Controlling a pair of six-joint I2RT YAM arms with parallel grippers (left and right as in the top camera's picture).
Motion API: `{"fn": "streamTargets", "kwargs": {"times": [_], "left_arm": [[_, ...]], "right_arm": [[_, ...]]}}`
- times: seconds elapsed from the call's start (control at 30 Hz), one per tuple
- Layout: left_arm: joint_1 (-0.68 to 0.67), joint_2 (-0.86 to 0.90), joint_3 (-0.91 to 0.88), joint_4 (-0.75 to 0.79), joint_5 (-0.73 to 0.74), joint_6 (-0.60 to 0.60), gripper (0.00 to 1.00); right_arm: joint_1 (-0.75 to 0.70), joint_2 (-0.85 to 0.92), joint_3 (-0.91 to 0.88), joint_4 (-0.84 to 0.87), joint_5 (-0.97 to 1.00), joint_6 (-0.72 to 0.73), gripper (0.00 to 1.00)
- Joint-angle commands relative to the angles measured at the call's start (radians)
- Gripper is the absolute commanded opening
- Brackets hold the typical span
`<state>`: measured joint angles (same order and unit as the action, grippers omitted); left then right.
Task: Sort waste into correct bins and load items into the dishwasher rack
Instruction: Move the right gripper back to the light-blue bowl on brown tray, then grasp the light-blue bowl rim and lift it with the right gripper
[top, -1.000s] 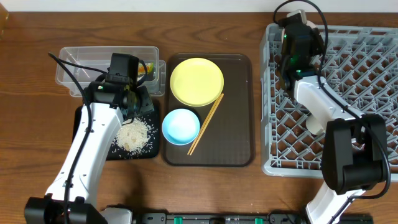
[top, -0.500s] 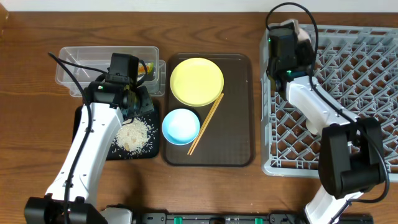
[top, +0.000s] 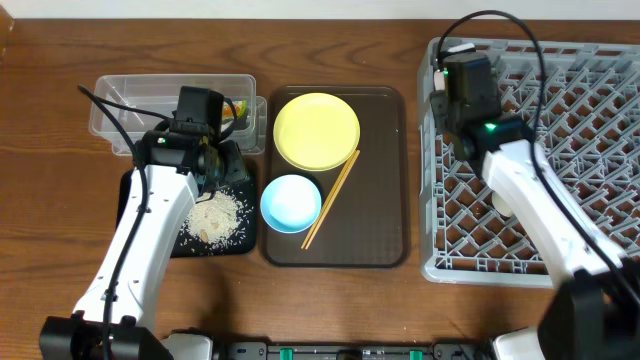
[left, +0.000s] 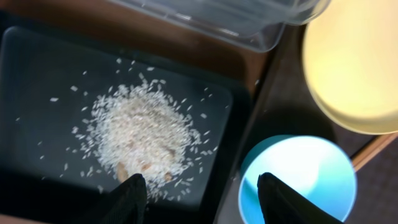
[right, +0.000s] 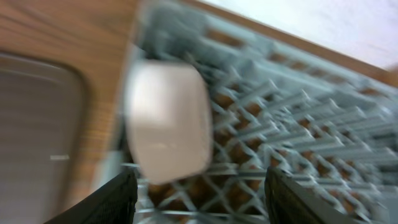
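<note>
The light blue bowl (top: 291, 202) should go tilted on edge into the dishwasher rack, so my right gripper grips its rim beside the chopsticks next.
In the right wrist view a small white cup (right: 168, 118) lies in the far-left corner of the grey dishwasher rack (right: 292, 124), blurred. My right gripper (right: 199, 199) stands open just behind it, not touching it. From overhead the right gripper (top: 452, 62) hovers over the rack's (top: 580, 150) far-left corner. My left gripper (left: 202, 199) is open above the black tray (left: 37, 74), between the rice heap (left: 140, 130) and the light blue bowl (left: 305, 168). Yellow plate (top: 316, 130), blue bowl (top: 291, 202) and chopsticks (top: 332, 198) lie on the brown tray (top: 380, 200).
The clear tub (top: 130, 100) behind the black tray (top: 242, 246) holds the green-and-orange wrapper (top: 238, 112). A white dish (top: 503, 203) sits in the rack, partly under my right arm. The rice (top: 213, 218) is spread in the black tray.
My right gripper has opened and let go of the white cup, which now rests in the rack's corner; the arm drew back slightly. The left arm has stayed put.
</note>
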<state>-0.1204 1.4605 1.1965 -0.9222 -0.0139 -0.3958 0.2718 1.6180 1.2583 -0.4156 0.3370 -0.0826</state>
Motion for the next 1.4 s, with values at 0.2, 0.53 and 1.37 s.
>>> {"fn": "streamTargets", "kwargs": {"times": [0.2,0.53,1.37], "left_arm": [[0.085,-0.004,0.000,-0.100,-0.178,-0.142,0.60],[0.199,-0.004,0.000,-0.106,-0.155,-0.160,0.65],[0.199,-0.004,0.000,-0.109,-0.151,-0.160,0.65]], "right_arm": [[0.131,-0.021,0.004,-0.088,-0.666,0.113,0.60],[0.337,0.145,0.004,-0.172,-0.666,0.169,0.54],[0.378,0.235,0.019,-0.075,-0.481,0.358,0.01]]}}
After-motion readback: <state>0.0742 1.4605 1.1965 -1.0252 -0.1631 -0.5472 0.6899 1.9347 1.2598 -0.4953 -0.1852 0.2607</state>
